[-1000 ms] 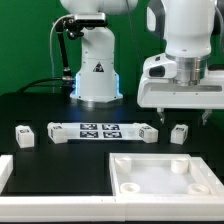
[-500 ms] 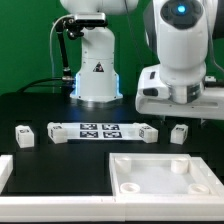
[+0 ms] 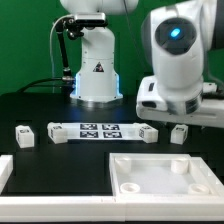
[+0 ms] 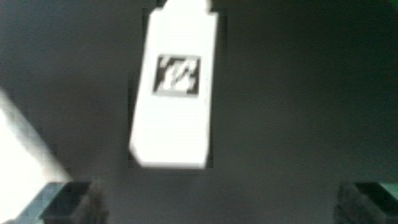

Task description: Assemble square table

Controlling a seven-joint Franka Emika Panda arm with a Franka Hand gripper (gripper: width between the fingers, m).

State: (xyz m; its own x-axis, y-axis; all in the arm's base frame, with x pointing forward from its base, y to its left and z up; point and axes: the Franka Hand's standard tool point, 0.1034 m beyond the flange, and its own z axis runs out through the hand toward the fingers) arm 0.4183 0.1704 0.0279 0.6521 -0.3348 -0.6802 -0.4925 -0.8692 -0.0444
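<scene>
The leg block's threaded end should stay free for the slab, so the robot's gripper should grab the block by its tagged body (image 4: 176, 75).
The square table slab (image 3: 165, 172), white with a raised rim and recessed corners, lies at the front on the exterior view's right. One small white leg block (image 3: 178, 132) stands behind it and another (image 3: 22, 137) stands at the far left. My gripper (image 3: 176, 120) hangs just above the right leg block. Its fingertips are hard to make out there. In the wrist view a long white leg block with a tag (image 4: 178, 85) lies ahead of the gripper (image 4: 217, 205). The dark fingers (image 4: 68, 200) stand wide apart, open and empty.
The marker board (image 3: 100, 131) lies across the middle of the black table. A white border rail (image 3: 5, 170) runs along the front left. The robot's white base (image 3: 96, 70) stands behind the board. A pale surface shows at the wrist view's edge (image 4: 15, 130).
The arm has turned and tilted its wrist, and the hand has shifted slightly to the exterior view's left, lower over the right leg block. No part has moved.
</scene>
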